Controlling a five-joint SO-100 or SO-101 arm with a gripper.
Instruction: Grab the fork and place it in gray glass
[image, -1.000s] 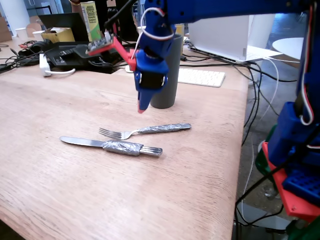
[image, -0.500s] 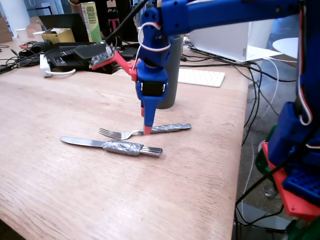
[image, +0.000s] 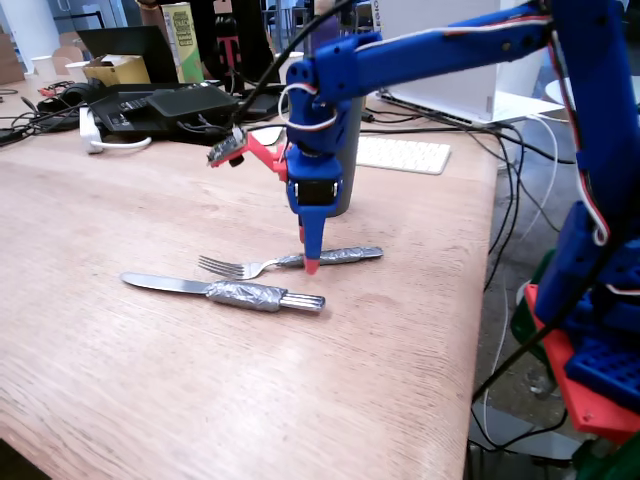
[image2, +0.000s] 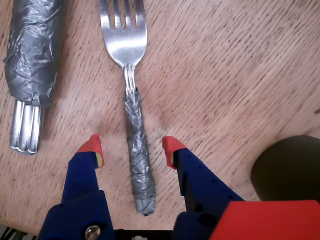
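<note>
The fork needs to stand in the gray glass (image: 349, 170), so my gripper should next grab it by its taped handle (image: 346, 256).
The fork (image: 262, 265) lies flat on the wooden table, tines to the left in the fixed view, its tape-wrapped handle (image2: 138, 160) pointing toward the camera in the wrist view, tines (image2: 121, 20) at the top. My blue gripper (image: 311, 262) with red tips points straight down at the handle. In the wrist view the gripper (image2: 132, 150) is open, one fingertip (image2: 92, 146) on each side of the handle, neither touching it. The dark gray glass (image: 349, 170) stands upright just behind the gripper, mostly hidden by the arm; its base and lower side show at the wrist view's lower right (image2: 287, 167).
The knife (image: 225, 290) with its thick tape wad (image2: 35, 50) lies beside the fork, on the near side in the fixed view. A white keyboard (image: 402, 154), black devices (image: 165, 108), a green carton (image: 183, 40) and cables sit behind. The table edge (image: 478, 300) runs along the right.
</note>
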